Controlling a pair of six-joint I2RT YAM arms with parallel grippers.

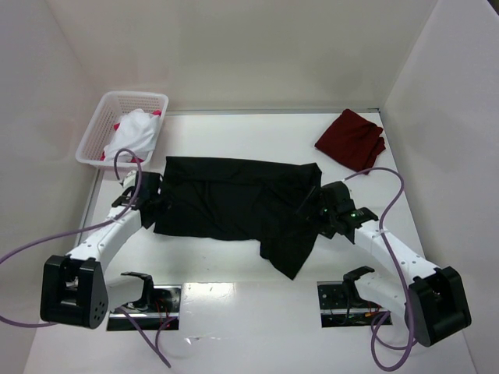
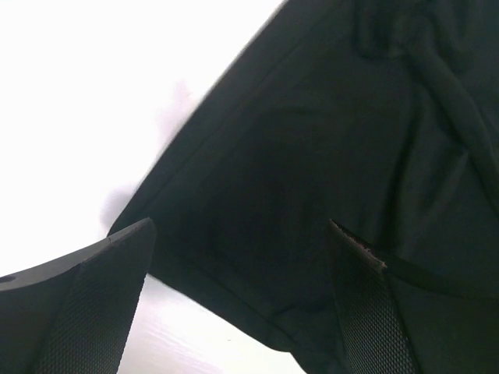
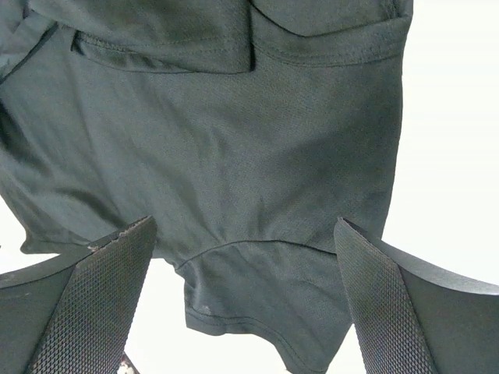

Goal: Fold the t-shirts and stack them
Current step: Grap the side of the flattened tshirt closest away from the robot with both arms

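Note:
Next, my left gripper grips the black t-shirt (image 1: 234,202) by the bottom hem near its front corner and folds the t-shirt lengthwise.
A black t-shirt (image 1: 234,202) lies spread across the middle of the table, one corner hanging toward the front. My left gripper (image 1: 150,201) is open over its left edge; in the left wrist view the black cloth (image 2: 327,156) lies between and beyond the spread fingers (image 2: 93,296). My right gripper (image 1: 313,209) is open over the shirt's right side; the right wrist view shows a sleeve and hem (image 3: 257,288) between the fingers (image 3: 390,312). A folded dark maroon t-shirt (image 1: 352,139) lies at the back right. White and pink-red shirts (image 1: 132,134) are in the basket.
A white plastic lattice basket (image 1: 105,109) stands at the back left corner. White walls enclose the table on three sides. Purple cables loop from both arms near the front. Two dark mounts sit at the table's near edge.

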